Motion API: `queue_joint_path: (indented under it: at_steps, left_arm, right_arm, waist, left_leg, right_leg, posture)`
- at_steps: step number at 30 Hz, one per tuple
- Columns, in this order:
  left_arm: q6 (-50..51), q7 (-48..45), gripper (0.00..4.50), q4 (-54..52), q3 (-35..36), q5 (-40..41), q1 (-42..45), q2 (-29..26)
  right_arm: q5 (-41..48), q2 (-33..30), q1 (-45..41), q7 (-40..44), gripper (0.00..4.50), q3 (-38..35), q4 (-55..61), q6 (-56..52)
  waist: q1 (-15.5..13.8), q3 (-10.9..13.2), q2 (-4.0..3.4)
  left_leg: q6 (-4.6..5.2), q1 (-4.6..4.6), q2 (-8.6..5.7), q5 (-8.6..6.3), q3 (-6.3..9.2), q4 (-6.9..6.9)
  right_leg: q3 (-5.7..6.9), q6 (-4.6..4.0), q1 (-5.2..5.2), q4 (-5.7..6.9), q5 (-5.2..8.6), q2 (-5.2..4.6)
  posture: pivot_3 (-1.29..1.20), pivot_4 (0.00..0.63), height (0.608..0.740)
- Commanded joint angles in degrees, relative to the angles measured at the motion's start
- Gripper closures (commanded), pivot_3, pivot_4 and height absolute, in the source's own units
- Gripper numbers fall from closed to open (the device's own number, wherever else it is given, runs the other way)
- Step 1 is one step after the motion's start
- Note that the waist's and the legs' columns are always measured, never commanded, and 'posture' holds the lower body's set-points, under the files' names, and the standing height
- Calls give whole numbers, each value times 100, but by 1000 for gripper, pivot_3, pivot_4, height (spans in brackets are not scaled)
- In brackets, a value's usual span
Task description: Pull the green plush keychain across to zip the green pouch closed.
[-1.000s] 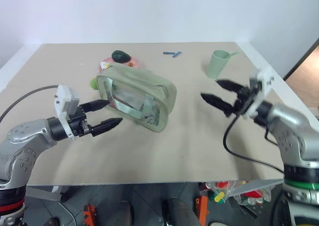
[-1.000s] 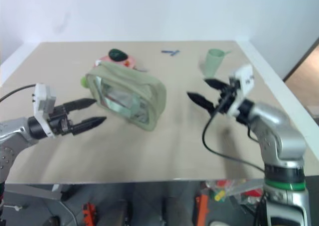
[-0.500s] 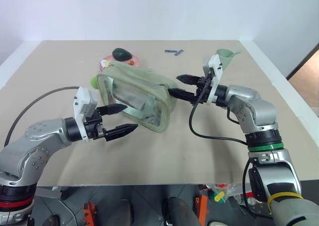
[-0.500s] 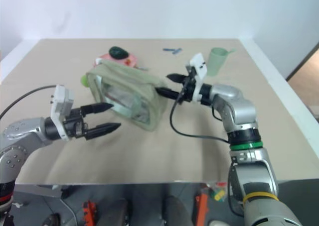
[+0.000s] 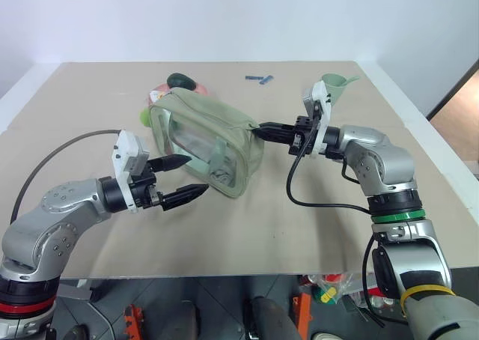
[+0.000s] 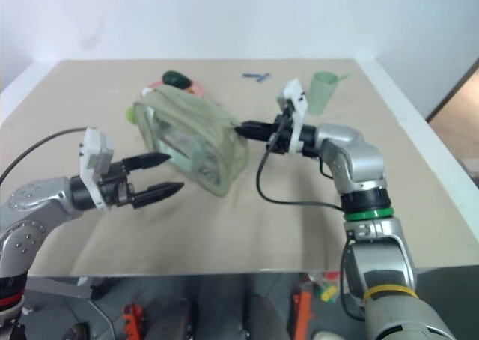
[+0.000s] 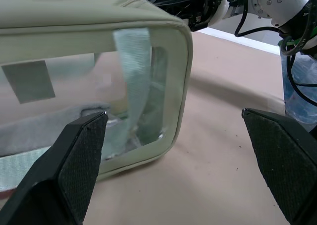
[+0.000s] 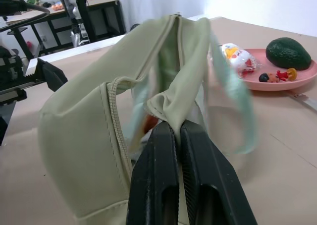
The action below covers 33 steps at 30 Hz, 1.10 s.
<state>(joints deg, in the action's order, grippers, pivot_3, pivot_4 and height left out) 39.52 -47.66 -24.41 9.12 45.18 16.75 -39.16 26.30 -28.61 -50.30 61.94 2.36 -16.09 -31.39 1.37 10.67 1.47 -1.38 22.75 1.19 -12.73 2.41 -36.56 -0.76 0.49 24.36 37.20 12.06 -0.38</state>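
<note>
The pouch's boxy body point(image 5: 206, 114) bulges wider than the fingers open, so my left gripper should next take the pouch by its thin seamed side edge point(image 5: 154, 130) near the keychain.
The green pouch point(image 5: 213, 134) sits on the table with its clear front panel toward me. Its zipper runs open along the top in the right wrist view. My right gripper point(image 5: 260, 131) points left, shut on a fold of fabric at the pouch's right end point(image 8: 168, 103). The green plush keychain point(image 5: 143, 117) peeks out at the pouch's far left end. My left gripper point(image 5: 196, 175) hangs open just in front of the pouch's clear panel point(image 7: 74, 96), touching nothing.
Behind the pouch is a pink plate point(image 5: 199, 92) with a dark avocado point(image 5: 179, 80) and small toys. A pale green cup point(image 5: 334, 87) stands at the back right, with small blue pieces to its left. The table's front edge lies below both arms.
My right gripper swung left to the pouch's right end and shut on its fabric. The left gripper stays open.
</note>
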Motion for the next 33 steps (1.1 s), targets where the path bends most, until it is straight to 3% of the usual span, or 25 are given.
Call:
queue_joint_path:
  at_steps: [1, 5, 10, 15, 16, 18, 22, 27, 33]
  left_arm:
    - [-117, 24, 0, -99, 25, 0, 123, 19]
    - [-87, 64, 0, -151, -30, 53, 182, 93]
    - [-72, 85, 0, -194, -113, 25, 223, 142]
    - [-111, 111, 0, -194, -201, -15, 227, 165]
    - [-128, 114, 0, -183, -210, -39, 220, 164]
    - [-155, 121, 0, -155, -215, -73, 212, 164]
    - [-185, 96, 0, -90, -213, -107, 221, 181]
    - [-435, 90, 0, 129, -210, -391, 291, 201]
    - [-822, 34, 0, 478, -259, -684, 529, 301]
  right_arm:
    - [-85, -162, -217, 216, 4470, -36, 49, 150]
    - [-913, -526, -677, 878, 4470, 373, -948, 1410]
    - [-1674, -532, -1544, 1076, 4470, 546, -2854, 3113]
    - [-1860, -428, -2176, 1176, 4470, 406, -4071, 3712]
    - [-1803, -414, -2250, 1219, 3808, 326, -4159, 3660]
    - [-1642, -385, -2331, 1274, 3224, 137, -4200, 3486]
    - [-1174, -401, -2125, 1138, 1789, -389, -3575, 2853]
    - [-467, -628, -818, 574, 108, -917, -1073, 1348]
    - [153, -597, 778, -551, 43, -1124, 1826, -97]
  waist:
    - [0, 0, 0]
    - [2, 1, -2]
    - [15, 1, 0]
    - [27, 2, 1]
    - [28, 2, 1]
    - [27, 2, 1]
    - [24, 3, 0]
    - [-13, 2, 0]
    - [-8, 4, -2]
  left_leg:
    - [0, 0, 0, 0, 0, 0]
    - [0, -2, -1, 0, -14, -2]
    - [0, -16, 0, 0, -43, -1]
    - [0, -18, 2, 0, -57, 2]
    - [0, -18, 2, 0, -58, 2]
    - [0, -18, 2, 0, -58, 3]
    - [0, -19, 3, 0, -59, 3]
    - [0, -19, 8, -1, -56, 5]
    - [0, -17, 7, -1, -60, 1]
  right_leg:
    - [0, 0, 0, 0, 0, 0]
    - [-8, 0, 1, 0, -2, -1]
    - [-32, 3, -3, -1, -7, 0]
    - [-46, 4, 0, -2, -9, 0]
    - [-47, 4, 0, -1, -9, 0]
    - [-49, 3, 0, -2, -10, 0]
    - [-51, 2, 0, 0, -11, 0]
    - [-46, 4, 0, 0, -10, 3]
    - [-51, 6, 4, 5, -10, 3]
  posture:
    - [0, 150, 740]
    - [0, 150, 740]
    - [0, 150, 740]
    - [0, 150, 740]
    - [0, 150, 740]
    - [0, 150, 740]
    - [0, 150, 740]
    - [0, 150, 740]
    - [0, 150, 740]
